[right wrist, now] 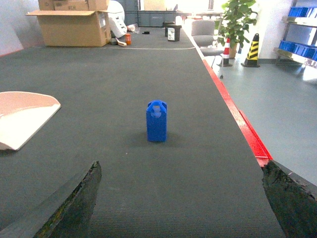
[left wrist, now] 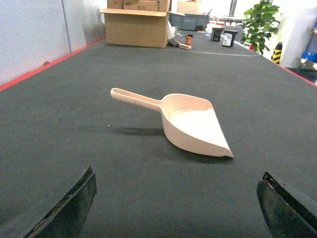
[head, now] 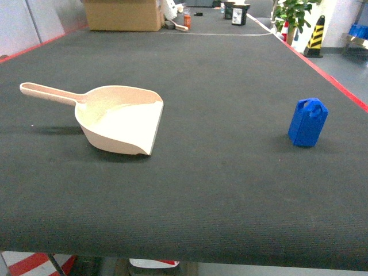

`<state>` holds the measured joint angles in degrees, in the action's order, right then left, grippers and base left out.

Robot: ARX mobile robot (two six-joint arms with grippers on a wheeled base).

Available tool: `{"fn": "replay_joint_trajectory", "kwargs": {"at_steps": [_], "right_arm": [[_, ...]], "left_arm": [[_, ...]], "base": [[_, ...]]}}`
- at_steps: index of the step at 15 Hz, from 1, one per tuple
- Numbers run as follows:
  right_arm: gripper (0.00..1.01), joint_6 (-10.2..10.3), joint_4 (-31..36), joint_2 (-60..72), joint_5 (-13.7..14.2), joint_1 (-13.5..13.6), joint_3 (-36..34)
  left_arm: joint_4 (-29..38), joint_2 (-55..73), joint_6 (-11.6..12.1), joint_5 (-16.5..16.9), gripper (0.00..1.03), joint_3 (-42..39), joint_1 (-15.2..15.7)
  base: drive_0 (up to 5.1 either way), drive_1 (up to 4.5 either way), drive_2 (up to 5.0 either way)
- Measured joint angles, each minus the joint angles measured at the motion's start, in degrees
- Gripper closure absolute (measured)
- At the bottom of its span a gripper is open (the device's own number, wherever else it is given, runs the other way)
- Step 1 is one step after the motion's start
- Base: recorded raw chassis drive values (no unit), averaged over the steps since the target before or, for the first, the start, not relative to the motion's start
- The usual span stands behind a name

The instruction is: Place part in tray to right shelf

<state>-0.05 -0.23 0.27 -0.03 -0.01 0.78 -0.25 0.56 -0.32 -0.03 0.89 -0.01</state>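
Observation:
My left gripper grabs the tray by its handle (head: 50,94) next, which leaves the tray's open bowl (head: 125,119) free to carry the blue part to the shelf.
The part (head: 308,122), a small bright blue block, stands upright on the dark mat at the right. The tray (head: 123,123), a cream scoop, lies at the left with its handle pointing left and its flat lip facing the part. Neither gripper shows in the head view. In the left wrist view my left gripper (left wrist: 178,173) is open and empty, a short way back from the tray (left wrist: 190,124). My right gripper (right wrist: 182,166) is also open and empty, with the part (right wrist: 156,123) ahead of it, slightly left of centre, and the tray's lip (right wrist: 22,121) at the far left. The right shelf is in view.
A red strip (head: 333,80) marks the table's right edge, with floor beyond it. The near edge (head: 184,256) runs along the bottom. A cardboard box (head: 123,14) sits at the far end. A potted plant (head: 293,14) and a striped cone (head: 315,34) stand off the table.

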Motion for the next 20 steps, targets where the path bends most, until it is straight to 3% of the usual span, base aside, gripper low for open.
{"fn": "replay_joint_trajectory", "kwargs": {"at_steps": [17, 18, 20], "right_arm": [[0.03, 0.00, 0.00, 0.00, 0.00, 0.00, 0.00], [0.03, 0.00, -0.04, 0.00, 0.00, 0.00, 0.00], [0.03, 0.00, -0.04, 0.00, 0.00, 0.00, 0.00]], "left_arm": [[0.00, 0.00, 0.00, 0.00, 0.05, 0.00, 0.00], [2.03, 2.60, 3.74, -10.69, 0.05, 0.09, -5.01], [7.23, 12.68, 3.78, -12.83, 0.05, 3.28, -4.31]], "base": [[0.0, 0.00, 0.0], [0.0, 0.00, 0.0], [0.0, 0.00, 0.0]]}}
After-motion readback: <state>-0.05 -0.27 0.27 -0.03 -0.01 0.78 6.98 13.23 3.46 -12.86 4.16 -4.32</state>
